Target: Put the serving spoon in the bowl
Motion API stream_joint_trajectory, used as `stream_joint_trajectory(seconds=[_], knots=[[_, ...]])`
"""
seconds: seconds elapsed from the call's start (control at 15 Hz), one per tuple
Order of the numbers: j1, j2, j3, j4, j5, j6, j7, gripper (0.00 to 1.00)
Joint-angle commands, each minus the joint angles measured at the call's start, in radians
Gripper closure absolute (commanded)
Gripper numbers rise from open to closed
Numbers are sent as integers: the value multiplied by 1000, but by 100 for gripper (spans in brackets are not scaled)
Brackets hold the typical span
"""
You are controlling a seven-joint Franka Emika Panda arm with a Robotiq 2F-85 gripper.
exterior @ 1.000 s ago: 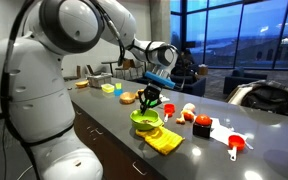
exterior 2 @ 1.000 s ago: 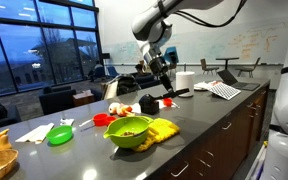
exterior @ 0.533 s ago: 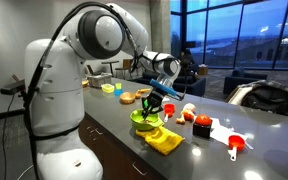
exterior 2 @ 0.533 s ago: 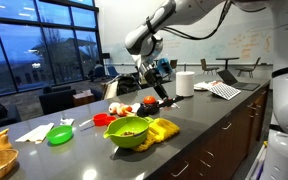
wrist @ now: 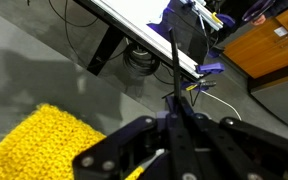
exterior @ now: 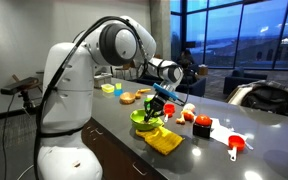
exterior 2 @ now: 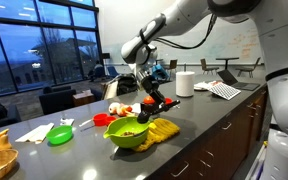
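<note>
The serving spoon would likely tip over the bowl's rim if I opened now, because my gripper is beside the bowl's middle. My gripper should keep holding the spoon and move about 6 cm outward and about 4 cm to the left first, then let go.
My gripper (exterior: pixel 157 101) hangs just above the lime-green bowl (exterior: pixel 143 120) on the dark counter. In the other exterior view the gripper (exterior 2: pixel 148 96) sits above and slightly behind the bowl (exterior 2: pixel 130 132). It is shut on the serving spoon (exterior 2: pixel 167 102), a slim black handle that sticks out sideways from the fingers. In the wrist view the fingers (wrist: pixel 144 150) clamp the spoon's thin black handle (wrist: pixel 172 62), which runs straight up the picture. The spoon's scoop end is hidden.
A yellow knitted cloth (exterior: pixel 165 141) (wrist: pixel 44 140) lies against the bowl. Red and white items (exterior: pixel 200 123) and a red scoop (exterior: pixel 234 145) lie further along the counter. A small green bowl (exterior 2: pixel 60 135), a paper roll (exterior 2: pixel 184 83) and a small yellow dish (exterior: pixel 108 88) are nearby.
The arm has swung round and brought the gripper, still holding the spoon, lower and closer over the green bowl.
</note>
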Motion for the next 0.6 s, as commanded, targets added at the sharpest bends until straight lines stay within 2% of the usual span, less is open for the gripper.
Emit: stream_joint_trajectory(seconds=[0.0, 0.53], knots=[[4, 34, 24, 55, -41, -13, 105, 99], [64, 114, 64, 135, -232, -30, 271, 99]])
